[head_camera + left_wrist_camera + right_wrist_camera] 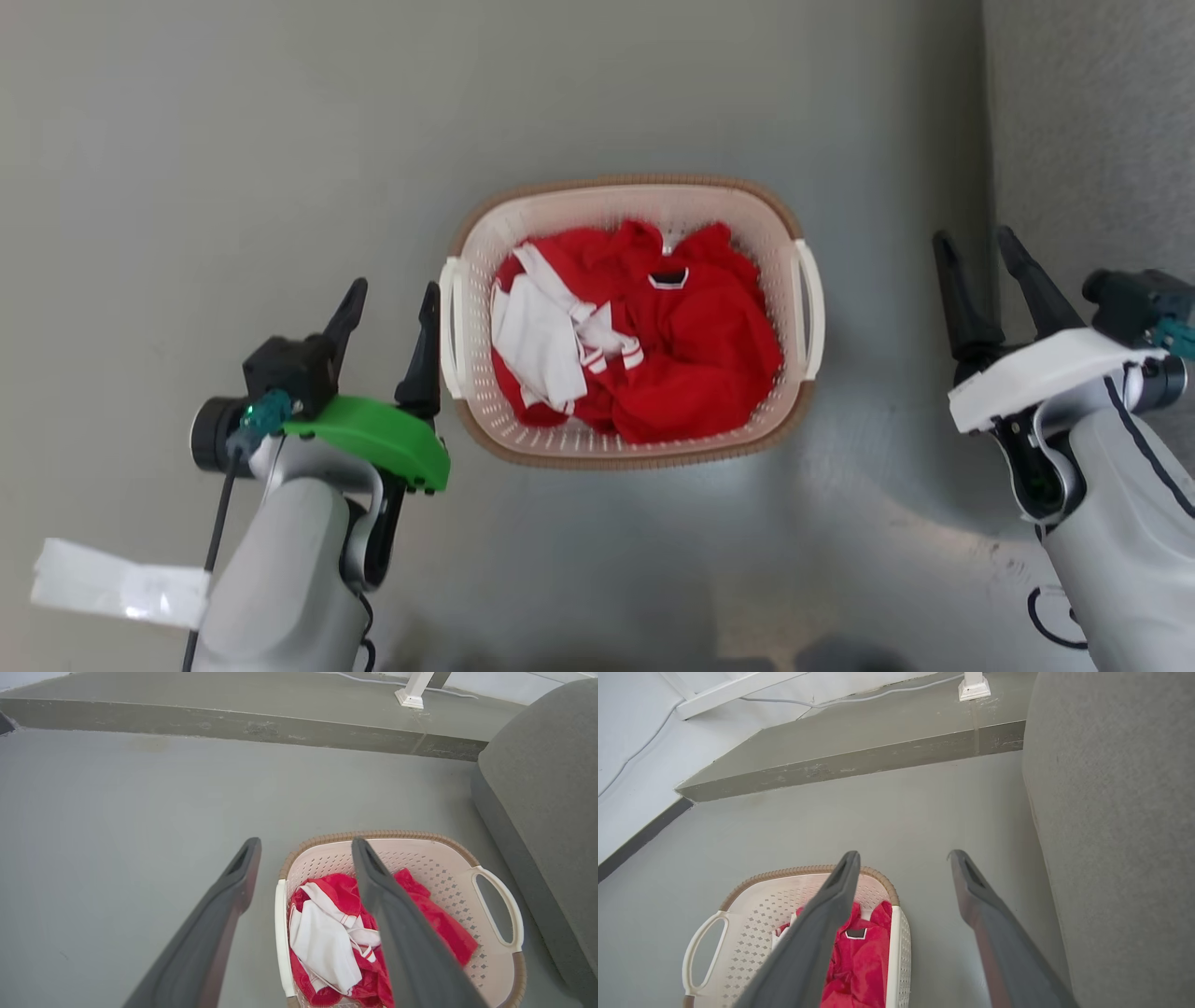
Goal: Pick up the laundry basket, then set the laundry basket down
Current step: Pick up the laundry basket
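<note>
My right gripper grabs the laundry basket's white handle facing the grey seat next, to keep the laundry basket level with loose clothes [661, 342] in it.
The laundry basket [523, 439] stands on the grey floor in the middle of the head view, cream and perforated with a brown rim, holding red and white clothes [653, 336]. White loop handles show on its left side [452, 327] and its right side [808, 308]. My left gripper [392, 303] is open beside the left handle, its inner finger close to it. My right gripper [980, 247] is open, well to the right of the basket. From the left wrist the basket [434, 863] lies under my right-hand finger; from the right wrist the basket [752, 905] lies lower left.
A grey upholstered seat [1092, 121] rises at the right, close behind the right gripper, also the seat [1115, 835]. A low concrete step [233, 721] runs along the far side, with a white post foot [410, 695]. A white piece of tape is stuck to my left arm's cable, lower left.
</note>
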{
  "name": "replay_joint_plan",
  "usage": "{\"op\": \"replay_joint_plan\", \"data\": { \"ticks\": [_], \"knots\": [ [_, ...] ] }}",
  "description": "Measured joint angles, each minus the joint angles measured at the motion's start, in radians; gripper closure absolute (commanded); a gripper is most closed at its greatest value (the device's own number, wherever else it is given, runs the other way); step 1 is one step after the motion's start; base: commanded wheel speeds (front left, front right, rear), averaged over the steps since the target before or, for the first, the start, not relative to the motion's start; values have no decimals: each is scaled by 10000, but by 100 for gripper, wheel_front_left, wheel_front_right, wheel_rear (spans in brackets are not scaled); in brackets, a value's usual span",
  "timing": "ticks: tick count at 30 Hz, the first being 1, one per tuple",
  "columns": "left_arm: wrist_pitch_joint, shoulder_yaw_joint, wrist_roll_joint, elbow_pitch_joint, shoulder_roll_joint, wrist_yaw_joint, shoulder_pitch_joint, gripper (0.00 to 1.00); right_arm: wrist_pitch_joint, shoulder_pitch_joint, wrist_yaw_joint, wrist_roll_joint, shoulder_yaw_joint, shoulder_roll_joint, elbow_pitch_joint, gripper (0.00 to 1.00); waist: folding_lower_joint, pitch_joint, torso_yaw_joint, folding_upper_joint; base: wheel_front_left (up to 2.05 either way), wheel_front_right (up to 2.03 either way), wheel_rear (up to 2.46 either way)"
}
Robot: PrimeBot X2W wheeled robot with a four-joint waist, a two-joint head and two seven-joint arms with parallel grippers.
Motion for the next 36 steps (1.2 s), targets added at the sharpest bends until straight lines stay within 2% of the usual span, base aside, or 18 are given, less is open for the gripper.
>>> {"op": "replay_joint_plan", "data": {
  "ticks": [18, 26, 36],
  "knots": [
    [21, -892, -1012, 2533, -54, -113, -2099, 0, 280, -1547, 0, 378, 1749, -199, 1415, 0, 0, 2163, 85, 0, 0, 0, 0],
    [63, -1139, -1269, 3336, -82, -240, -3049, 0, 454, -2218, 0, 759, 2265, -173, 1875, 0, 0, 2953, 80, 0, 0, 0, 0],
    [391, -1574, -2096, 4257, -115, -422, -3824, 0, 454, -3150, 0, 1009, 2824, -194, 2347, 0, -1, 3747, -16, 0, 0, 0, 0]
  ]
}}
